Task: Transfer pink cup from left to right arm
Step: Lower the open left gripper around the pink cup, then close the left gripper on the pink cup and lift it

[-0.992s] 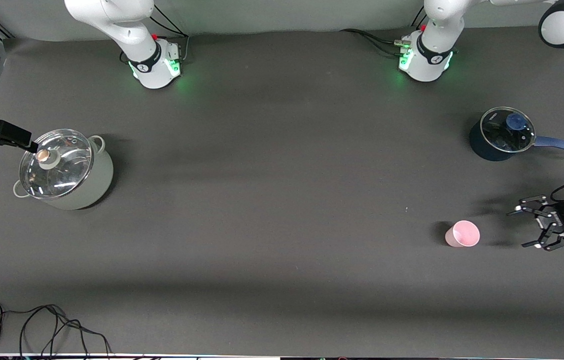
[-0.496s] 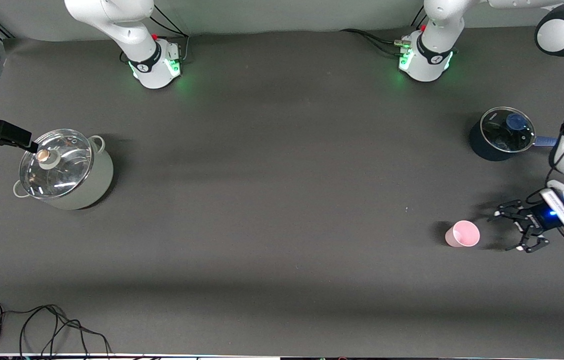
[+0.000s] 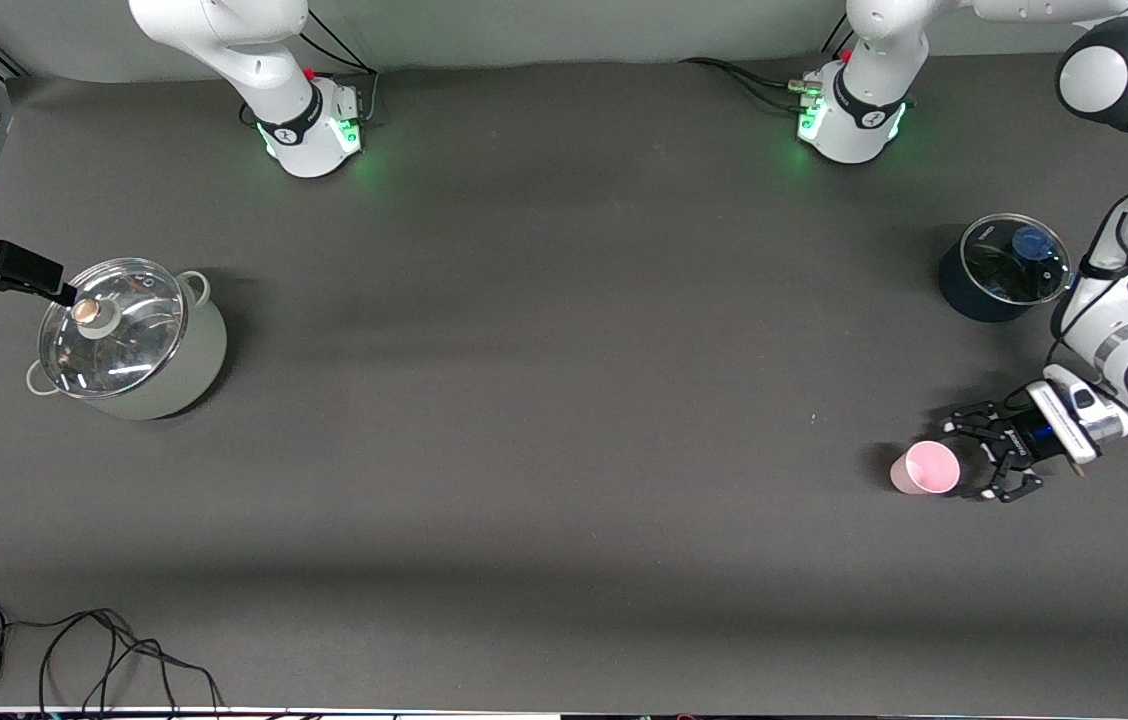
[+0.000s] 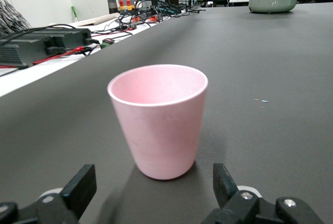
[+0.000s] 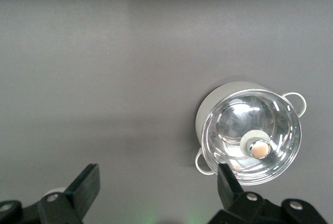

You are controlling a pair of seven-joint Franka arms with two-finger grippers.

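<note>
My left gripper grabs the pink cup by its lower body (image 3: 924, 478) next, to hand the cup over to the right arm.
The pink cup (image 3: 924, 468) stands upright on the dark table toward the left arm's end. It fills the middle of the left wrist view (image 4: 158, 120). My left gripper (image 3: 972, 460) is low at the table beside the cup, open, with its black claw fingers (image 4: 78, 190) spread wider than the cup. The cup sits just ahead of the fingertips and is not touched. My right gripper (image 5: 158, 185) is open and empty, high over the table near the right arm's base. It shows at the left edge of the front view.
A dark blue saucepan (image 3: 959, 295) with a glass lid stands farther from the front camera than the cup, close to the left arm. A grey pot (image 3: 194, 370) with a glass lid stands at the right arm's end. Cables (image 3: 74, 650) lie at the near edge.
My left gripper has come down and moved from the table's end to the cup, staying open. The cup and the right arm have not moved.
</note>
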